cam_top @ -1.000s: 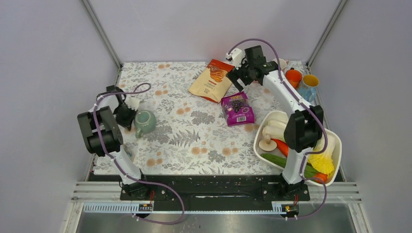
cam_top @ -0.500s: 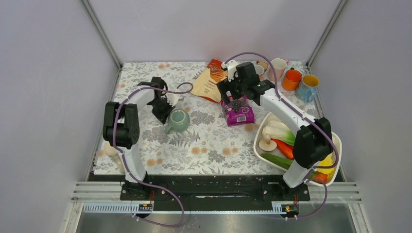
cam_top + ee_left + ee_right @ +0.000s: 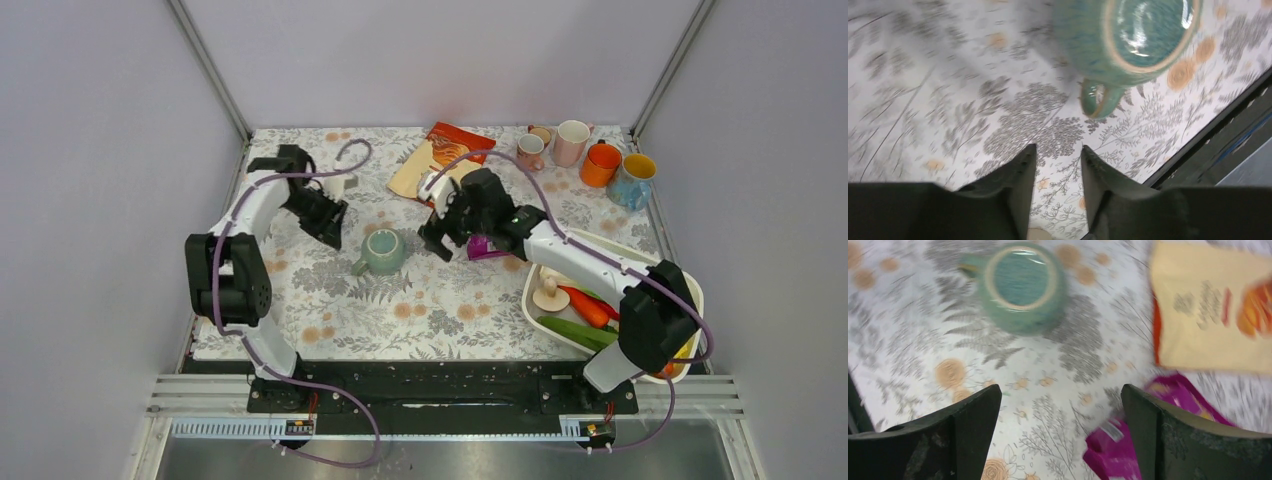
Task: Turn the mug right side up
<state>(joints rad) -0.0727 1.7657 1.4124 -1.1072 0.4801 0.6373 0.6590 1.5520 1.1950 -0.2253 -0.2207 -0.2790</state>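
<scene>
I should next grab the green mug by its handle (image 3: 360,267) (image 3: 970,264) with my right gripper to turn it over. The mug's body then stays free for my left gripper.
The green mug (image 3: 383,251) stands on the flowered tablecloth, its handle toward the near left. A tan-edged ring faces up; I cannot tell whether it is the mouth or the foot. It shows at the top of the left wrist view (image 3: 1128,35) and the right wrist view (image 3: 1020,287). My left gripper (image 3: 334,230) is to the mug's far left, apart from it, with its jaws a little apart and empty (image 3: 1058,147). My right gripper (image 3: 437,242) is just right of the mug, wide open and empty (image 3: 1060,390).
A purple snack bag (image 3: 488,245) lies under the right arm and an orange chip bag (image 3: 440,160) behind it. Several mugs (image 3: 573,142) stand at the far right corner. A white bowl (image 3: 690,300) of vegetables sits at the right edge.
The mug went from the left edge toward the middle. My left gripper has let go of it and risen. My right gripper came down-left, from the bags to beside the mug.
</scene>
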